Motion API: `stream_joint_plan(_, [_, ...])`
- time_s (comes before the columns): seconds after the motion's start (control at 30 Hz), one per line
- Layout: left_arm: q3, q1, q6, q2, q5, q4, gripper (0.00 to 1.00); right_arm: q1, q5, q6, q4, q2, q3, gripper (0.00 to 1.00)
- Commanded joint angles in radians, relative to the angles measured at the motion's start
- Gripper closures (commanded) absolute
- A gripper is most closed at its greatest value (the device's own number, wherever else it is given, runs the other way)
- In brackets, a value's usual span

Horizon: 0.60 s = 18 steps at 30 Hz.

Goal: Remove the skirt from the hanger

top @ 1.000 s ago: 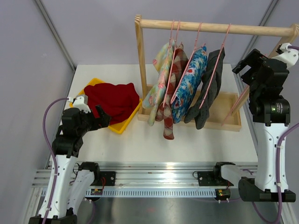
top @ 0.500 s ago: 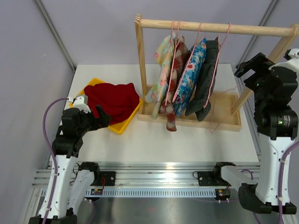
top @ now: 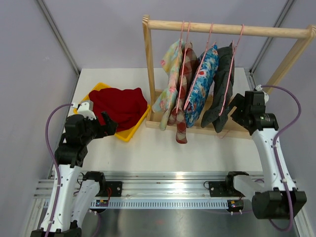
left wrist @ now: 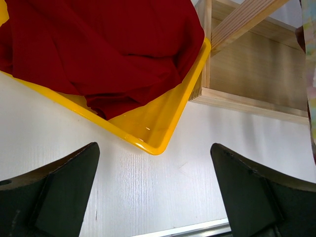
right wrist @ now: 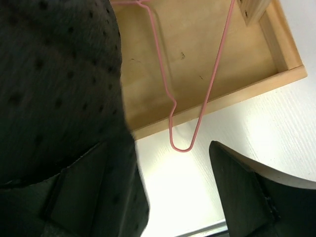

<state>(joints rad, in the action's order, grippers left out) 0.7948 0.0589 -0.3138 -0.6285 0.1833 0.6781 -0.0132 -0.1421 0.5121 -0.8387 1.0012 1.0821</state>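
My right gripper is to grab the empty pink hanger's bare side wire [right wrist: 182, 146] by its lower loop next, to lift it out of the wooden base and hang it on the rail. That should put it to the right of the dark spotted garment.
Four garments hang on pink hangers from the wooden rack [top: 232, 29]. The rightmost is a dark dotted skirt [top: 221, 96] on a pink wire hanger [top: 229, 69]. My right gripper [top: 237, 108] is low beside the skirt's right side, open. In the right wrist view the skirt [right wrist: 59, 74] covers most of the left finger, and a separate, empty pink hanger lies in the wooden base, its lower loop [right wrist: 181, 147] sticking out over the front edge between the fingers of the gripper [right wrist: 157, 150], which holds nothing. My left gripper [top: 106, 123] is open and empty over the table, near the yellow tray's corner [left wrist: 157, 147].
The yellow tray [top: 126, 134] holds a red cloth [top: 118, 104] at the left. The rack's wooden base tray [top: 237, 129] lies under the garments. A patterned pale garment [top: 170, 84], a plaid one [top: 181, 106] and a blue floral one [top: 202, 84] hang left of the skirt.
My right arm has dropped from high by the rack's right post to low beside the dark skirt. The hung garments have swung. The left arm has not moved.
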Motion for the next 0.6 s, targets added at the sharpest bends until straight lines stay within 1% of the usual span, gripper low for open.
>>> stream_joint_plan(0.0, [-0.002,0.002,0.012,0.010,0.036,-0.052,0.01,-0.002,0.015,0.000,0.076,0.083,0.016,0.10])
stream_joint_plan(0.2, [-0.002,0.002,0.012,0.010,0.033,-0.051,0.01,-0.002,-0.027,-0.035,0.153,0.269,0.033,0.22])
stream_joint_plan(0.3, [-0.002,0.002,0.012,0.012,0.035,-0.052,0.01,-0.004,-0.059,-0.043,0.181,0.356,0.039,0.24])
stream_joint_plan(0.33, [-0.002,0.002,0.012,0.012,0.036,-0.052,0.01,-0.005,-0.060,-0.041,0.190,0.378,0.042,0.27])
stream_joint_plan(0.4, [-0.003,0.002,0.012,0.012,0.038,-0.052,0.01,-0.010,-0.065,-0.038,0.217,0.431,0.048,0.28])
stream_joint_plan(0.43, [-0.003,0.002,0.012,0.012,0.038,-0.052,0.01,-0.013,-0.067,-0.041,0.227,0.465,0.055,0.32])
stream_joint_plan(0.57, [-0.002,0.002,0.013,0.013,0.041,-0.052,0.01,-0.022,-0.054,-0.046,0.250,0.556,0.090,0.32])
